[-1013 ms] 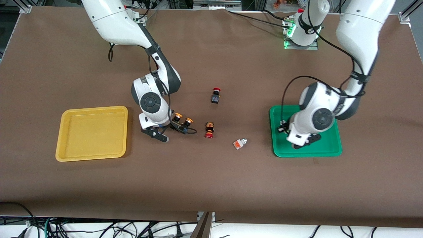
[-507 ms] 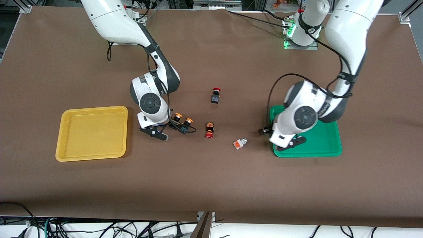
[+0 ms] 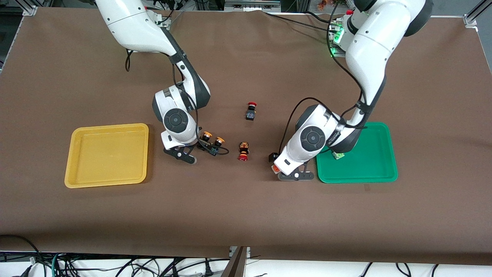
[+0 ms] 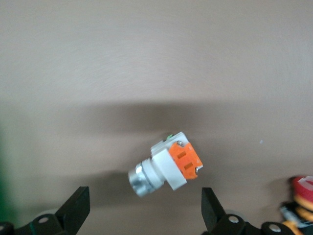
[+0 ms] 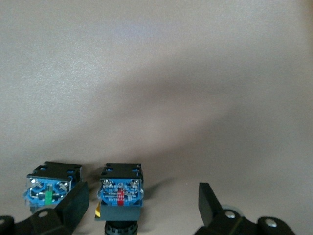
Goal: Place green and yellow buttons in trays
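Note:
My right gripper needs to close on the button now. My fingertips are beside the blue-black button body [image 5: 121,192] in the right wrist view.
Two yellow-capped buttons [image 3: 207,135] [image 3: 219,141] lie side by side on the table between the trays, nearer the yellow tray [image 3: 77,169]. My right gripper [image 3: 198,148] is low over them and open; in the right wrist view [image 5: 142,203] one blue-black body [image 5: 121,190] sits between the fingers, the other [image 5: 49,187] just outside one finger. My left gripper [image 3: 283,167] is open over the white button with the orange block [image 3: 275,168], which lies between the fingers [image 4: 164,164]. A white button with a green block [image 3: 338,155] lies in the green tray [image 3: 376,169].
Two red-capped buttons lie mid-table: one [image 3: 251,111] farther from the front camera, one [image 3: 243,151] between the two grippers, its cap showing at the edge of the left wrist view [image 4: 303,188]. The yellow tray holds nothing.
My left arm has swung from over the green tray to over the white-and-orange button, leaving the green-block button in the tray. The right arm has hardly moved.

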Controlling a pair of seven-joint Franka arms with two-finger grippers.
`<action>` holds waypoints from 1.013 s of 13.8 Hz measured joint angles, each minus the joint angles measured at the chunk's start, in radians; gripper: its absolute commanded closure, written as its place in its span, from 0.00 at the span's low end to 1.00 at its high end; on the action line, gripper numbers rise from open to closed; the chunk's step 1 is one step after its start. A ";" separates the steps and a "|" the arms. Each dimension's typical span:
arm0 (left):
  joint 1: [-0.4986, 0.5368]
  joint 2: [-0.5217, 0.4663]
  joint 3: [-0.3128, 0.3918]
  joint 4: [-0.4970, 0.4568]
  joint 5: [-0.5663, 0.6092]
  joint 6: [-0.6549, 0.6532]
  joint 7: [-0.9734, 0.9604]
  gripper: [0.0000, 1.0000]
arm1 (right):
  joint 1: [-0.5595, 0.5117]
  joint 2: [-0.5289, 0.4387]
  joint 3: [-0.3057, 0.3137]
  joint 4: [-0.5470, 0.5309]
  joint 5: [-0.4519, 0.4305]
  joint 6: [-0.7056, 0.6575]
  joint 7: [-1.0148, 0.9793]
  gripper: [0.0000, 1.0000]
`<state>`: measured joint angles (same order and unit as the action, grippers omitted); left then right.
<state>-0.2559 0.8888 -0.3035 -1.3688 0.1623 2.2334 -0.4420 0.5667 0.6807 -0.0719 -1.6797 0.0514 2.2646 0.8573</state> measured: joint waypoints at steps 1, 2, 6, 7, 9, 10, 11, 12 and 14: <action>-0.004 0.011 0.000 0.005 0.004 0.017 0.081 0.00 | 0.001 0.003 0.000 0.000 0.000 0.004 0.000 0.00; -0.013 0.015 0.000 0.007 0.005 0.022 0.145 0.00 | 0.002 0.005 0.000 0.000 0.000 0.008 0.000 0.00; -0.058 0.018 0.001 0.007 0.029 0.032 0.269 0.00 | 0.006 0.019 0.000 0.000 0.000 0.047 0.000 1.00; -0.058 0.023 0.003 0.007 0.044 0.054 0.309 0.00 | 0.007 0.022 0.000 0.000 0.000 0.052 0.000 1.00; -0.051 0.036 0.014 0.007 0.054 0.090 0.380 0.00 | 0.008 0.023 0.000 0.000 0.000 0.054 -0.001 1.00; -0.047 0.046 0.018 0.007 0.055 0.105 0.404 0.00 | 0.008 0.022 0.000 0.000 0.000 0.054 -0.004 1.00; -0.044 0.056 0.022 0.007 0.062 0.118 0.428 0.00 | 0.008 0.022 -0.001 0.000 0.000 0.054 -0.012 1.00; -0.043 0.063 0.027 0.007 0.078 0.125 0.449 0.00 | 0.008 0.022 -0.007 0.000 0.000 0.054 -0.032 1.00; -0.040 0.069 0.031 0.009 0.093 0.130 0.471 0.02 | 0.004 0.009 -0.055 0.006 0.000 0.026 -0.141 1.00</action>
<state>-0.2963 0.9583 -0.2721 -1.3598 0.2550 2.3630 0.0288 0.5706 0.6893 -0.1273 -1.6737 0.0510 2.2904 0.7159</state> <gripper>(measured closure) 0.000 0.590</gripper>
